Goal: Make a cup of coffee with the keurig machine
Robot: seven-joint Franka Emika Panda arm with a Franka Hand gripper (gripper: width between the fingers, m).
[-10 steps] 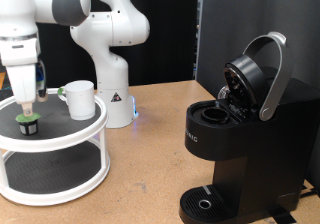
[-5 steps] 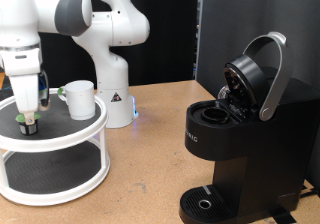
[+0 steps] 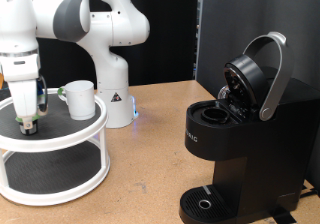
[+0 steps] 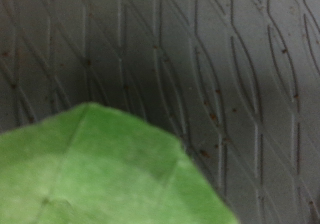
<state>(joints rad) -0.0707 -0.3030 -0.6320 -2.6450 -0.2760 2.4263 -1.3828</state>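
My fingers reach down around the pod at the top shelf. It is time to close on the pod (image 3: 28, 128) (image 4: 95, 174), as closing now would catch it.
My gripper (image 3: 28, 120) is low over the top shelf of a white two-tier stand (image 3: 60, 136), at the exterior view's left. Its fingers reach down around a small dark green-topped pod (image 3: 28, 128), which is mostly hidden by them. In the wrist view the pod's green top (image 4: 100, 174) fills one corner very close up, over the dark mesh mat (image 4: 220, 64); no fingers show there. The white cup (image 3: 80, 98) stands on the same shelf, just to the right of the gripper. The black keurig machine (image 3: 240, 154) stands at the right with its lid (image 3: 255, 74) raised and its pod chamber (image 3: 213, 112) open.
The arm's white base (image 3: 110, 79) stands behind the stand on the wooden table. The machine's round drip tray (image 3: 205, 202) is bare. A black panel rises behind the machine.
My gripper has come down a little, onto the pod. The cup and the machine have not moved.
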